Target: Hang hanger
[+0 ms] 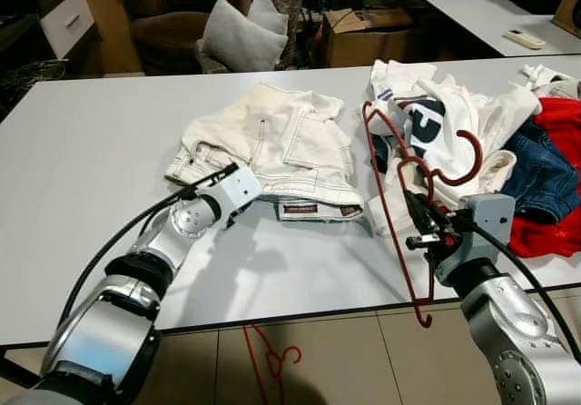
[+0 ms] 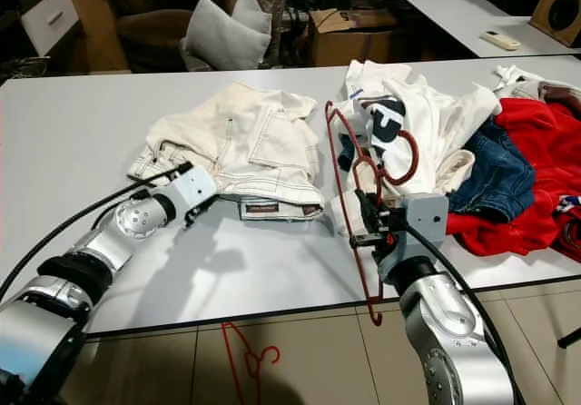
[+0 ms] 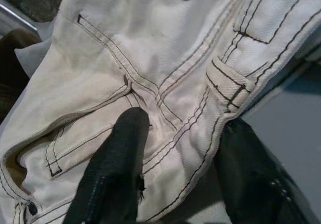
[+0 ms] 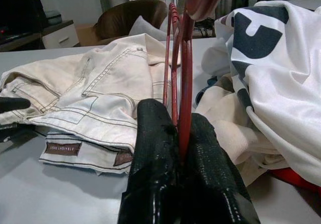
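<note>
My left gripper will next open the white jeans for the dark red hanger [image 1: 390, 205], so it will grab them by their waistband [image 1: 270, 190] beside the belt loop.
A dark red hanger [image 1: 390, 205] stands tilted over the white table's [image 1: 91, 151] front right part, and my right gripper [image 1: 419, 214] is shut on its thin bars. Its hook [image 1: 467, 162] curves up against the clothes pile, while its lower end [image 1: 423, 319] hangs past the table edge. In the right wrist view the black fingers [image 4: 155, 148] pinch the red bars [image 4: 184, 83]. Folded white jeans [image 1: 272, 146] lie mid-table. My left gripper [image 3: 184, 121] is open at their near edge, with the stitched waistband [image 3: 225, 88] between its fingers.
A pile with a white printed T-shirt [image 1: 445, 119], blue denim [image 1: 536, 173] and a red garment [image 1: 558, 182] fills the table's right side. Another red hanger [image 1: 272, 360] lies on the tiled floor below the front edge. Behind stand a chair with a pillow [image 1: 241, 33] and a cardboard box [image 1: 363, 33].
</note>
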